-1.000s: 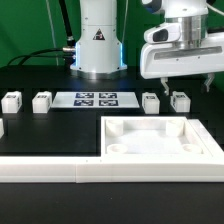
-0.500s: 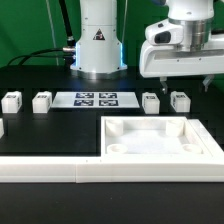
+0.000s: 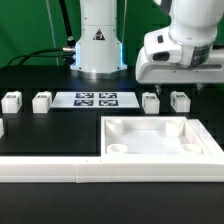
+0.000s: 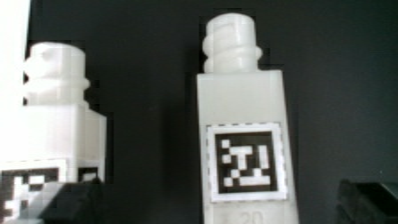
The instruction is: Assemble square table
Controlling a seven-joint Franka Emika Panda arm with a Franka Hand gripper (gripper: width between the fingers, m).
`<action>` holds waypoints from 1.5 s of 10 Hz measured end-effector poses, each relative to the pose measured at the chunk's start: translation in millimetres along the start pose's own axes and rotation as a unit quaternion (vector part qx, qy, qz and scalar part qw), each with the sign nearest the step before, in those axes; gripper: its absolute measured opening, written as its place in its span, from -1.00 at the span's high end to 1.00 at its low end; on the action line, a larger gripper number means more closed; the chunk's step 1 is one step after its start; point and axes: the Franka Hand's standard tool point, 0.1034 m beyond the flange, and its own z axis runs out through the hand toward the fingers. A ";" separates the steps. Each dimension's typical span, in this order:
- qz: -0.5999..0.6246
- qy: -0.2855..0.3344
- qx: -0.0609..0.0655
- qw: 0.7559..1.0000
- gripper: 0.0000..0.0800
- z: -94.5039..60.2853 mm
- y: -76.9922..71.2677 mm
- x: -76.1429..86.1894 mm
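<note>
My gripper grabs the white leg by its tagged body [image 3: 180, 102] [image 4: 246, 162] next, since its screw end stays free to enter the tabletop's corner socket.
The white square tabletop [image 3: 160, 140] lies tray-side up at the front right, with raised rim and corner sockets. Two white tagged legs [image 3: 150, 101] [image 3: 180, 100] lie behind it. My gripper [image 3: 172, 84] hovers just above these two legs. In the wrist view one leg [image 4: 240, 130] lies between my dark fingertips [image 4: 365, 195], tag up, and the other leg [image 4: 54, 130] lies beside it. The gripper [image 4: 214, 205] is open and holds nothing.
Two more legs [image 3: 11, 100] [image 3: 41, 100] lie at the back left and another [image 3: 1, 128] at the left edge. The marker board [image 3: 96, 99] lies at the back middle. The long white border rail [image 3: 50, 170] runs along the front. The robot base [image 3: 97, 45] stands behind.
My gripper has shifted a little toward the exterior view's left and come lower over the two right legs. Nothing else has moved.
</note>
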 end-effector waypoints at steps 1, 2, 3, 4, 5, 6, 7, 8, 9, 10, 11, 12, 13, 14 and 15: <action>-0.002 -0.028 -0.001 1.000 -0.62 1.3 -1.2 -1.9; -0.011 -0.086 -0.001 0.996 -0.62 1.5 -3.2 -6.8; -0.017 -0.116 0.007 0.993 -0.62 2.4 -4.8 -0.7; -0.015 -0.154 0.008 0.988 -0.62 5.1 -2.8 -0.1; -0.014 -0.185 0.008 0.983 -0.62 8.3 -1.9 -1.0; -0.015 -0.199 0.007 0.980 -0.62 12.2 -2.7 1.2; -0.015 -0.201 0.007 0.979 -0.62 14.6 -3.8 2.2; -0.015 -0.200 0.007 0.980 -0.62 16.4 -3.5 2.6; -0.014 -0.200 0.007 0.980 -0.62 18.9 -3.2 2.8; -0.014 -0.201 0.007 0.979 -0.62 20.8 -3.0 2.8; -0.014 -0.201 0.007 0.980 -0.62 21.9 -3.2 3.1; -0.014 -0.200 0.007 0.980 -0.40 22.7 -3.2 3.8; -0.013 -0.198 0.008 0.980 -0.03 23.1 -3.2 4.6; -0.013 -0.198 0.007 0.980 -0.03 23.1 -3.3 4.6; -0.012 -0.198 0.007 0.980 0.28 23.1 -3.3 4.6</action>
